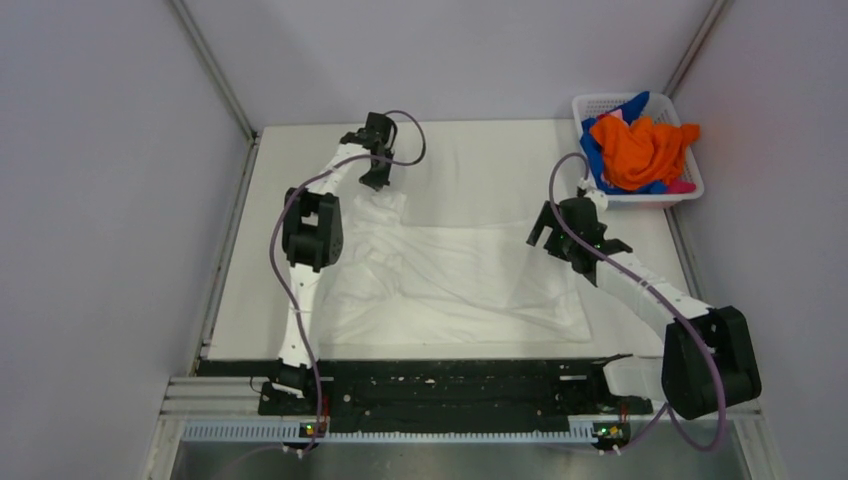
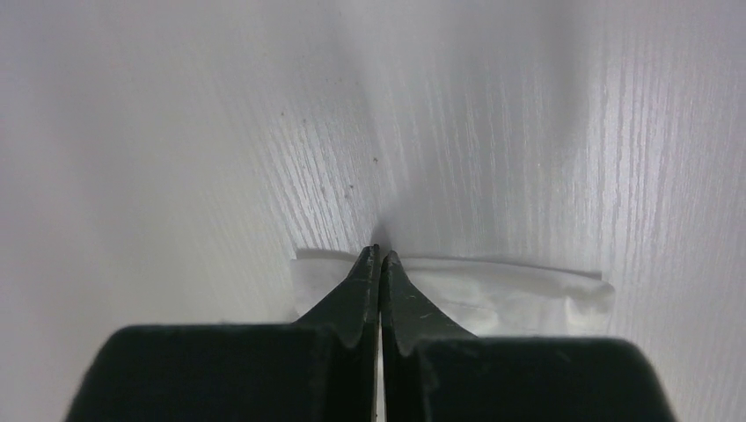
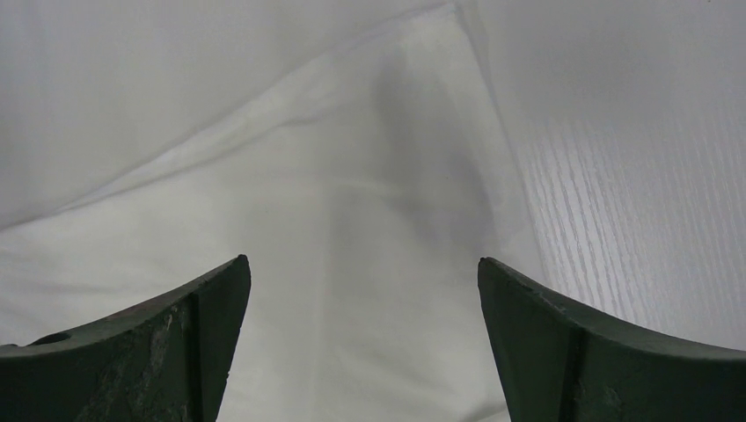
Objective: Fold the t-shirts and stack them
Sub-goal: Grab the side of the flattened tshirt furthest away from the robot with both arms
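The right gripper grabs the white t-shirt by its far corner nearest the basket (image 3: 447, 19) next, to fold the t-shirt's far edge toward me.
A large white t-shirt (image 1: 460, 275) lies spread and wrinkled on the white table; no printed marks show. My left gripper (image 1: 378, 183) is at the shirt's far left corner. In the left wrist view it (image 2: 380, 253) is shut, with a hem of the white cloth (image 2: 519, 294) pinched between its fingers. My right gripper (image 1: 540, 228) hovers open over the shirt's far right part. In the right wrist view it (image 3: 363, 264) is wide open and empty above the cloth (image 3: 352, 229). An orange shirt (image 1: 645, 150), a blue one (image 1: 592, 160) and a pink one (image 1: 682, 186) are piled in the basket.
A white lattice basket (image 1: 600, 101) stands at the table's far right corner. Grey walls with metal rails enclose the table (image 1: 480, 150) on the left, right and back. A black rail (image 1: 450, 385) runs along the near edge between the arm bases.
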Motion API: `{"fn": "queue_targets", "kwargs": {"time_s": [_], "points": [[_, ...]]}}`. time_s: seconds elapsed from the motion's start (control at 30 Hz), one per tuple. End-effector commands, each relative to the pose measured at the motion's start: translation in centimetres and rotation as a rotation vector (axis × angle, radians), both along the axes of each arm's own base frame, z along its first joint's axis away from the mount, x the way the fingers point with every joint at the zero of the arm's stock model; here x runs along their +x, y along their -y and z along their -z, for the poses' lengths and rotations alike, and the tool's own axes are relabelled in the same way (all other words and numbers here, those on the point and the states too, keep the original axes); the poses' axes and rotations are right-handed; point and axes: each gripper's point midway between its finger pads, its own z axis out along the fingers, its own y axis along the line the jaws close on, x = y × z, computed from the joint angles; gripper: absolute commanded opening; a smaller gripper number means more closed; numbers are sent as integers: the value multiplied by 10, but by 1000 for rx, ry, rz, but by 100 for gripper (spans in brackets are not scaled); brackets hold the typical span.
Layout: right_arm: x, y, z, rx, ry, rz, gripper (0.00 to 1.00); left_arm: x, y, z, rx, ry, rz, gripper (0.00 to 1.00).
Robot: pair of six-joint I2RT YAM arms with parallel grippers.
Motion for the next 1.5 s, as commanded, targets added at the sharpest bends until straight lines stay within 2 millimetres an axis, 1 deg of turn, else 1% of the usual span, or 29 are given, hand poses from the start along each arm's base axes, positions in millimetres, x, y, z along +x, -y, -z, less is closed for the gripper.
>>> {"fn": "queue_targets", "kwargs": {"time_s": [0.0, 0.1, 0.2, 0.27, 0.3, 0.4, 0.5, 0.6, 0.73, 0.83, 0.93, 0.97, 1.03, 1.23, 1.3, 1.4, 1.47], "points": [[20, 1, -20, -6, 43, 42, 99, 3, 7, -63, -93, 142, -20, 0], [29, 8, -22, -18, 46, 80, 99, -7, 9, -83, -138, 190, -33, 0], [42, 18, -23, -36, 42, 111, 99, -22, 10, -96, -184, 216, -46, 0], [52, 24, -23, -38, 32, 128, 99, -34, 10, -94, -201, 198, -64, 0], [58, 26, -22, -36, 25, 134, 99, -41, 8, -89, -203, 181, -78, 0], [77, 35, -21, -66, 8, 154, 97, -54, 3, -84, -199, 161, -115, 0], [94, 40, -18, -119, -22, 158, 94, -64, 2, -82, -216, 154, -131, 0], [112, 48, -9, -178, -58, 183, 91, -72, 3, -86, -238, 168, -128, 0], [135, 54, 12, -233, -107, 188, 83, -80, 3, -93, -257, 181, -129, 0], [146, 59, 31, -261, -154, 168, 78, -86, 3, -98, -269, 191, -127, 0], [148, 61, 46, -257, -186, 162, 72, -91, 7, -100, -293, 188, -109, 0], [148, 60, 50, -251, -196, 155, 68, -93, 8, -101, -299, 186, -107, 0], [143, 57, 56, -233, -211, 143, 64, -97, 8, -99, -304, 175, -114, 0], [127, 58, 55, -218, -208, 149, 55, -108, 6, -103, -314, 181, -124, 0], [123, 57, 54, -213, -207, 147, 48, -111, 5, -106, -317, 188, -126, 0], [118, 57, 52, -209, -203, 149, 43, -116, 5, -109, -325, 192, -127, 0], [116, 57, 51, -208, -201, 150, 36, -120, 5, -111, -332, 196, -125, 0]]}}
